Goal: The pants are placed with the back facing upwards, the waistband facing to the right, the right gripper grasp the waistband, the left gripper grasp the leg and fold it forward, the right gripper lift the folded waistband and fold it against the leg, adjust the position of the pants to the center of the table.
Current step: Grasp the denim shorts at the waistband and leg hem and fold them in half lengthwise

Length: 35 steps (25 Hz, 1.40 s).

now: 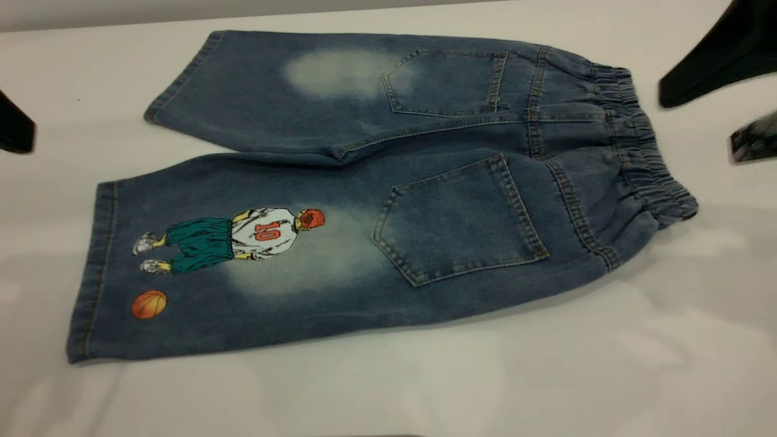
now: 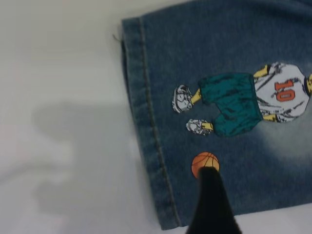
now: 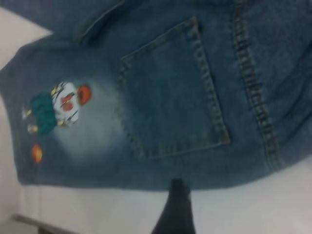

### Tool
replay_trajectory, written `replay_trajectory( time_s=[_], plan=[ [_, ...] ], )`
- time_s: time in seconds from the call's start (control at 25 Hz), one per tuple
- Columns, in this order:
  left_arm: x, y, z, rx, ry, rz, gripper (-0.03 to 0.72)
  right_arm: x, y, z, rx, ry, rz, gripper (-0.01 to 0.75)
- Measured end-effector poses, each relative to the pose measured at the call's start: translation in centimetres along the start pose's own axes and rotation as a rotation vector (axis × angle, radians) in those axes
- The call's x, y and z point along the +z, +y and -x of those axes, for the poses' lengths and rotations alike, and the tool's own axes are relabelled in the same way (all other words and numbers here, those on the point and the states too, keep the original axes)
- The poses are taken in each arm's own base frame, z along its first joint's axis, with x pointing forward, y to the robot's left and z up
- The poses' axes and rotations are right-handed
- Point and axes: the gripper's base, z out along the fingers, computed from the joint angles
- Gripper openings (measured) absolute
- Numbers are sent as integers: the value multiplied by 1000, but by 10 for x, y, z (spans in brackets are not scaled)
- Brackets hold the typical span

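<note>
My right gripper grabs the pants by the waistband's printed-leg corner [image 1: 675, 208] next, to fold the printed leg over the plain leg [image 1: 255, 98].
The pants [image 1: 425, 200] lie flat on the white table [image 1: 607, 376], back side up, both patch pockets showing. Their elastic waistband [image 1: 643, 152] is at the right. The printed leg [image 1: 200, 261], with the number 10 player and an orange basketball, is the nearer one and points left. My left gripper [image 1: 13, 130] shows only as a black edge at the far left, off the cloth. In the left wrist view a black part of it [image 2: 210, 195] hovers over the leg's hem corner [image 2: 161, 195], by the basketball [image 2: 204, 162]. My right gripper [image 1: 722, 54] is beyond the waistband at the upper right, apart from it.
The plain leg [image 1: 255, 91] lies at the far side, spread away from the printed one. Bare tabletop runs along the near side and at both ends of the pants. The table's far edge [image 1: 91, 24] passes just behind the plain leg.
</note>
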Motion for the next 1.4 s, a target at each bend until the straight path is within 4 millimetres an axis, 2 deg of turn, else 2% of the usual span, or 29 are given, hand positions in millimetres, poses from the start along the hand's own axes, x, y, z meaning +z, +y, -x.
replay_trajectory(
  time_s=[0.16, 0.4, 0.6, 0.88, 1.0, 1.16, 1.4],
  plan=[
    [3, 0, 2, 39, -13, -7, 442, 25, -21, 5, 72, -8, -48, 570],
    [3, -1, 3, 48, -22, -13, 442, 50, -47, 10, 122, -1, -155, 570],
    [3, -1, 3, 47, -22, -14, 442, 66, -55, 21, 126, 11, -166, 570],
    [3, -1, 3, 48, -29, -11, 442, 76, -62, 21, 143, 36, -172, 558],
    [3, -1, 3, 48, -29, -11, 442, 77, -60, 26, 128, 24, -161, 505],
    [3, -1, 3, 50, -29, -11, 442, 82, -61, 26, 126, 34, -137, 372],
    [3, -1, 3, 50, -28, -11, 442, 88, -62, 22, 115, 67, -97, 105]
  ],
)
